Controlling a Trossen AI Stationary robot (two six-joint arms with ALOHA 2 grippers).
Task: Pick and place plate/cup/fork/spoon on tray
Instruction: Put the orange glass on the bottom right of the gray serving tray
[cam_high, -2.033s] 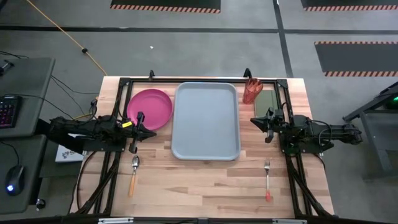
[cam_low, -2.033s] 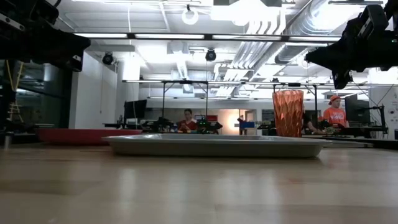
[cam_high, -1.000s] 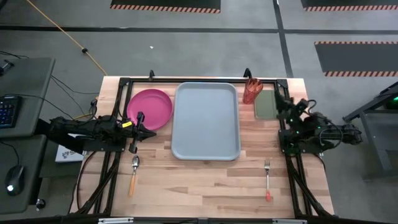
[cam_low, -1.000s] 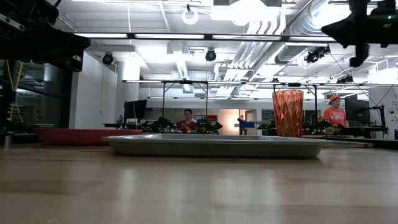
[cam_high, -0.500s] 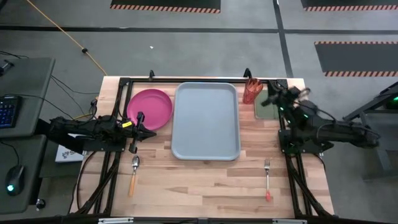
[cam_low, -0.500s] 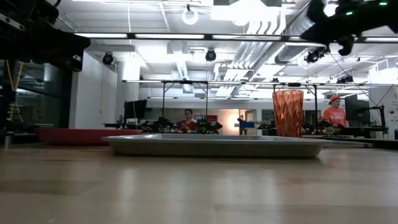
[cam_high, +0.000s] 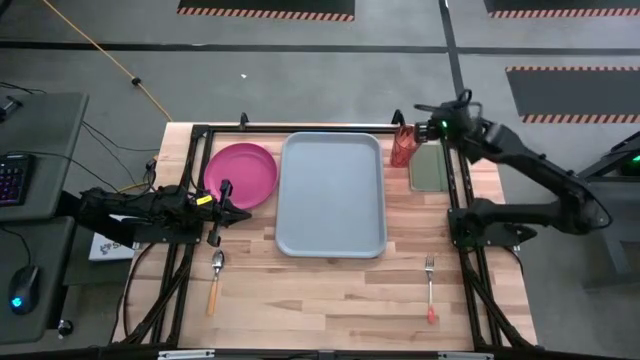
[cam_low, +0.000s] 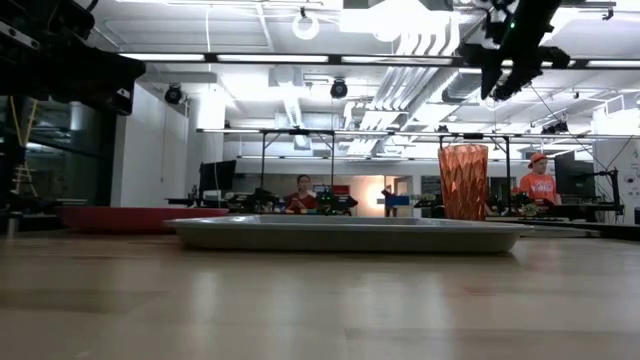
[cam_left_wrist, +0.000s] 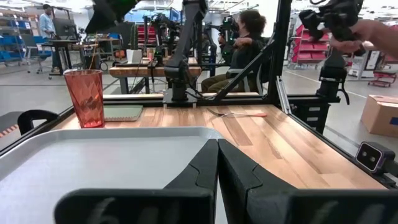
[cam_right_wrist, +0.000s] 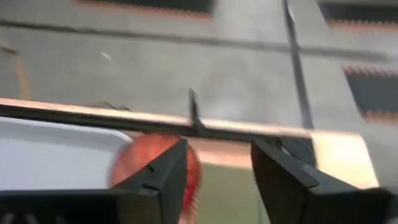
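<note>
I will next take hold of the red-orange cup by its rim (cam_high: 404, 130) with my right gripper, so that I can put the cup on the tray (cam_high: 331, 195).
The red-orange cup (cam_high: 403, 148) stands upright on the table at the tray's far right corner, beside a dark green pad (cam_high: 428, 168). My right gripper (cam_high: 421, 120) hovers open well above the cup (cam_low: 463, 182), slightly to its far right. Its fingers (cam_right_wrist: 163, 175) point down and hold nothing. The grey-blue tray (cam_high: 331, 195) lies mid-table, and the pink plate (cam_high: 240, 175) lies flat to its left. My left gripper (cam_high: 222, 203) waits shut next to the plate's near edge. The spoon (cam_high: 215, 280) lies near left and the fork (cam_high: 430, 290) near right.
A black frame rail (cam_high: 300, 128) runs along the table's far edge just behind the cup. Each arm's base frame stands at its own side of the table. Bare wood stretches between the spoon and the fork, near the front edge.
My right gripper has swung from the table's right side toward the far edge and risen, ending above the cup. It has tipped its fingers downward and opened. The left arm and all the tableware have stayed put.
</note>
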